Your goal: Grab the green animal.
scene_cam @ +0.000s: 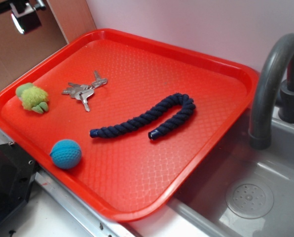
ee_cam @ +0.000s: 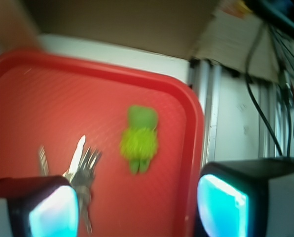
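Note:
The gripper grabs the green animal by its fuzzy yellow-green body next, to pick it up from the red tray.
The green animal is a small fuzzy yellow-green plush lying near the left rim of the red tray. In the wrist view the green animal lies on the tray close to its right rim, with its darker head pointing away and its feet towards me. My gripper hovers above the tray, open, with nothing between its fingers. The animal lies ahead of the gap between them, apart from both. In the exterior view only a piece of the arm shows at the top left.
A bunch of keys lies just right of the animal; in the wrist view the keys are by my left finger. A dark blue rope and a blue-teal crocheted ball also lie on the tray. A grey faucet and a sink are on the right.

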